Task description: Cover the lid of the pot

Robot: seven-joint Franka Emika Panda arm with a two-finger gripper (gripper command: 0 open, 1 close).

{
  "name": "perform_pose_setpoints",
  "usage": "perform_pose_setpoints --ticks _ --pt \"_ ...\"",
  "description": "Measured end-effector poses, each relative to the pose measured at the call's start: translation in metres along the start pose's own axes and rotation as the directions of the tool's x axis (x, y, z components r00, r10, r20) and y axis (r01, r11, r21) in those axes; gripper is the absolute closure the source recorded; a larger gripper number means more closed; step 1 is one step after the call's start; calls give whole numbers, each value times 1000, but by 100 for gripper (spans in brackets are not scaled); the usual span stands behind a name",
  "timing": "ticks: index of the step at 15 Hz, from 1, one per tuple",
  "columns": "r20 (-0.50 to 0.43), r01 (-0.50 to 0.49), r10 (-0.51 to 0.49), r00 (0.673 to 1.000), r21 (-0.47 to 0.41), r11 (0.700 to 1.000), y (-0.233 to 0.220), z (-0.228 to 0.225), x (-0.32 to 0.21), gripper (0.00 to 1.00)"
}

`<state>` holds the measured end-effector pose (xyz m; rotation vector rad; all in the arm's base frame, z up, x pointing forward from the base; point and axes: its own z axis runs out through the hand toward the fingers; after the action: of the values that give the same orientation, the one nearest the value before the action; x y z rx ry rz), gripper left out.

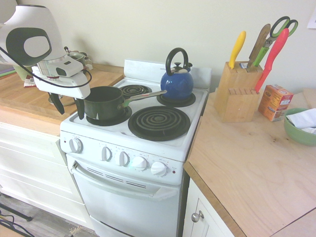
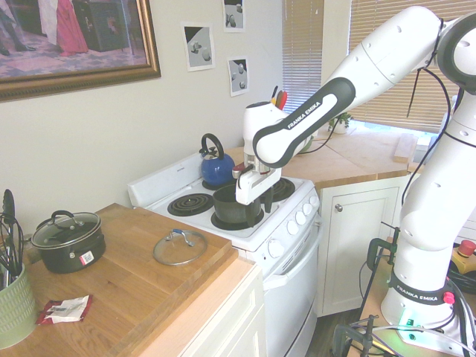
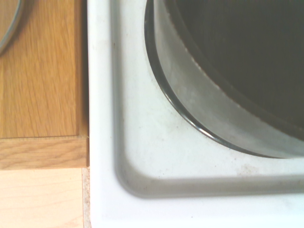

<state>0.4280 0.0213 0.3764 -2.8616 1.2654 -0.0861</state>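
The gripper grabs the glass lid by its small loop handle [image 2: 178, 235] next, to cover the uncovered saucepan [image 2: 230, 210].
The pot [image 1: 103, 101], a dark green saucepan with a long silver handle, stands uncovered on the stove's front left burner; it also shows in the second exterior view [image 2: 229, 205] and the wrist view [image 3: 237, 71]. The lid [image 2: 180, 247], clear glass with a metal rim and loop handle, lies flat on the wooden counter beside the stove. Only a sliver of that rim [image 3: 10, 28] shows in the wrist view. My gripper [image 1: 68, 105] hangs open and empty over the stove's edge, just outside the pot on the lid's side [image 2: 256, 202].
A blue kettle [image 1: 177, 81] sits on the back burner. On the wooden counter stand a small dark two-handled pot [image 2: 67, 239] with its own lid, a red packet [image 2: 65, 307] and a green utensil holder [image 2: 13, 297]. A knife block [image 1: 237, 91] and green bowl [image 1: 300, 126] occupy the other counter.
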Motion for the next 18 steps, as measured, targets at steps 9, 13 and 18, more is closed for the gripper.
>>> perform_pose_setpoints --ticks 9,13,18 --pt "14 77 -78 997 22 997 -65 -10 -113 0" --pt "-45 52 -47 998 126 991 -106 -84 -103 0" --pt "-74 59 -52 996 97 994 -181 -74 -72 0"
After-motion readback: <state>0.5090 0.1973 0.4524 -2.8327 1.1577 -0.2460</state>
